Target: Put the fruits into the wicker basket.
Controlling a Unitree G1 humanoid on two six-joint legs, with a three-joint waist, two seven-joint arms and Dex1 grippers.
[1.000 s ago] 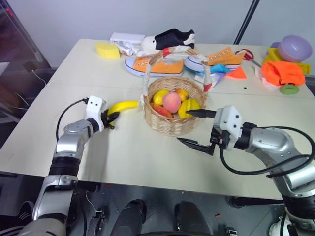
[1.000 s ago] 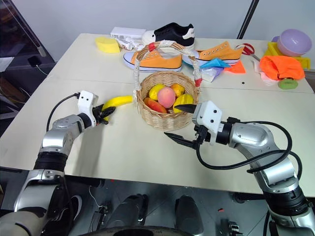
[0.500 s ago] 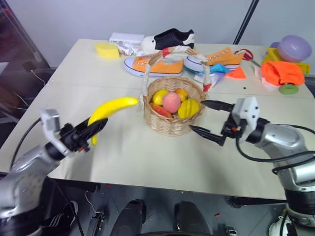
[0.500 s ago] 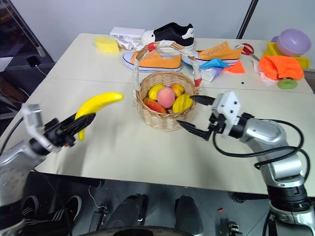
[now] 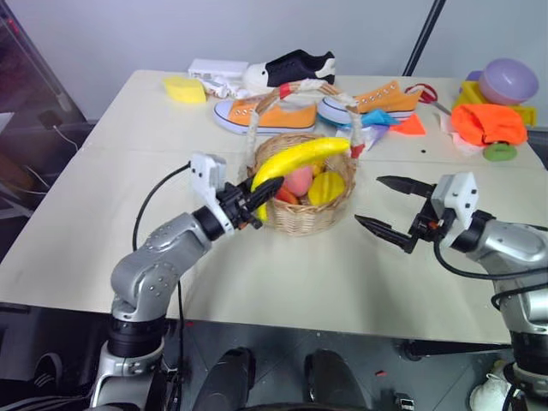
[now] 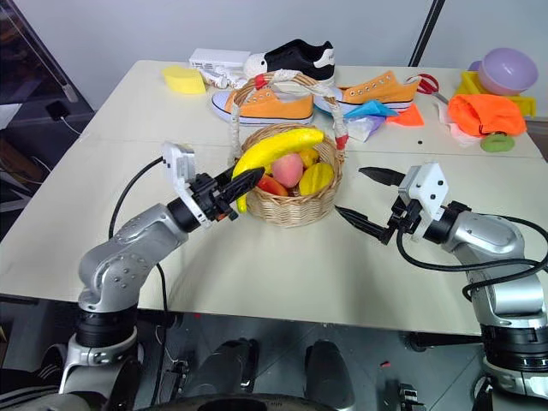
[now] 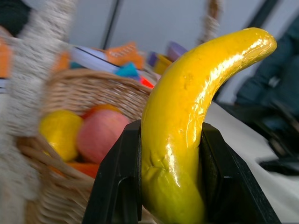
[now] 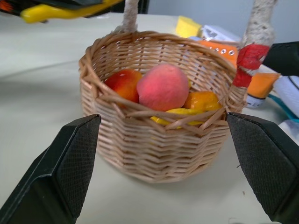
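Observation:
My right gripper should grab the basket by its slim wrapped handle next, because the basket's round wicker body is much wider than the gap between my open fingers.
My left gripper is shut on the lower end of a curved yellow banana, which reaches across nearly the whole width of the wicker basket. Inside the basket lie a pink-red peach, a red-yellow fruit, an orange one and a yellow one. The basket's arched handle is wrapped in white cloth with red bands. To the basket's right my right gripper stands open, apart from it, with its fingers aimed at the basket wall.
Orange sneakers and a black shoe lie behind the basket. A yellow sponge sits at the far left, a purple bowl, orange cloth and green ring at the far right. Bare tabletop stretches in front.
My left gripper lifted the banana off the table and carried it right, over the basket. The right gripper drew back to the right, away from the basket, staying open.

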